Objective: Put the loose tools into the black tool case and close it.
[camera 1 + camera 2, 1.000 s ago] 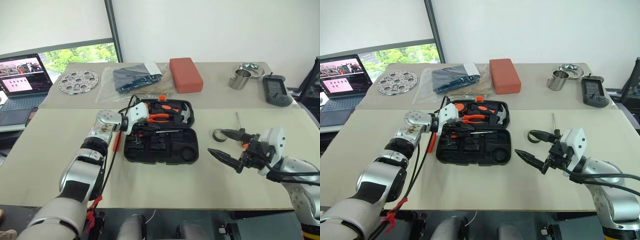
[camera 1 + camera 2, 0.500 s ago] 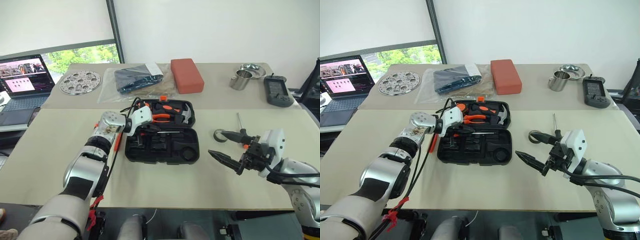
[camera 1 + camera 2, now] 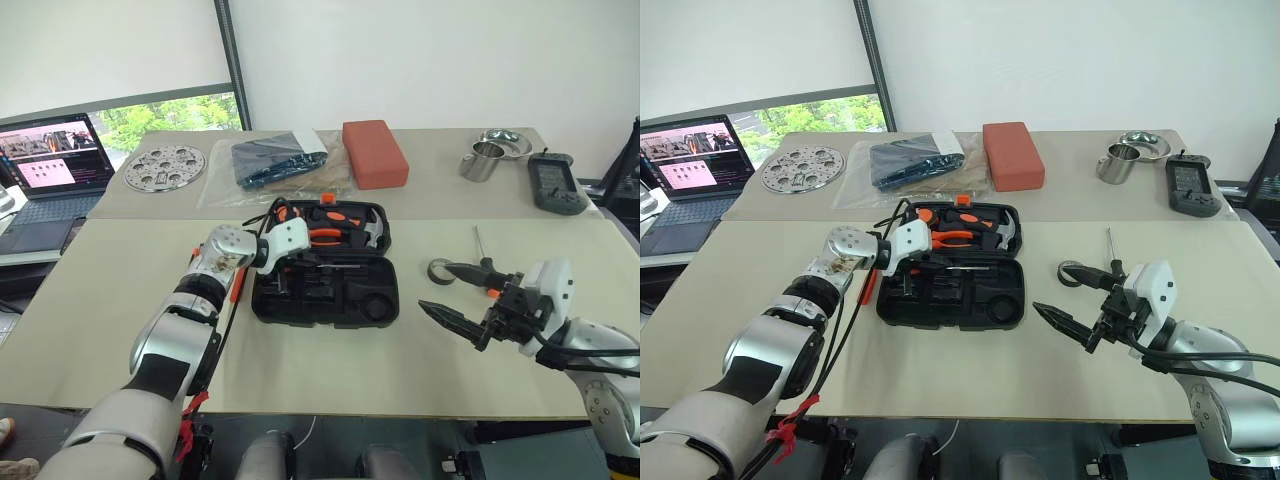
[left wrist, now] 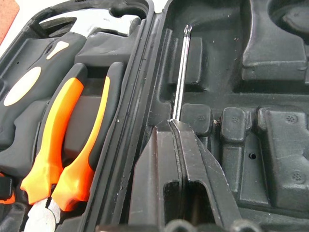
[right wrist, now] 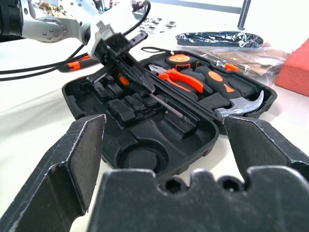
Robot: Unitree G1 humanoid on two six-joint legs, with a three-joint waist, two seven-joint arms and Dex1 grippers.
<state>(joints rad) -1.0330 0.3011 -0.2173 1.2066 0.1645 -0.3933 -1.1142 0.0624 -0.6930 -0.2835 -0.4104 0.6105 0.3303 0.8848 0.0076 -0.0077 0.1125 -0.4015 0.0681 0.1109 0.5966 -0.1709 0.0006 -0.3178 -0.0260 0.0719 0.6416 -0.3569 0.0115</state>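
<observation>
The screwdriver's long thin shaft [image 3: 478,241] sticks out from a much thicker grip, so my right gripper should grab the screwdriver by its black handle [image 3: 488,266] next.
The black tool case [image 3: 378,308] lies open mid-table; its far half holds orange-handled pliers [image 4: 72,145] and a hammer [image 3: 372,232]. My left gripper [image 4: 172,121] is shut on a screwdriver, whose shaft [image 4: 180,72] lies along the near half's moulded slots just in front of the hinge. To the right of the case a black-handled screwdriver [image 3: 472,270] and a small black tape roll [image 3: 437,268] lie on the table. My right gripper [image 3: 455,320] hovers open just in front of them, holding nothing. An orange-and-black tool [image 5: 75,64] lies left of the case, partly hidden by my left arm.
Along the back of the table are a red block [image 3: 375,152], a dark blue item in a clear bag [image 3: 272,160], a perforated metal disc [image 3: 166,166], a metal cup [image 3: 482,158] and bowl [image 3: 504,140], and a black handheld device [image 3: 555,184]. A laptop [image 3: 45,165] stands far left.
The left wrist has rolled slightly with the screwdriver still over the case. The whole picture has shifted a little. The right arm has kept still.
</observation>
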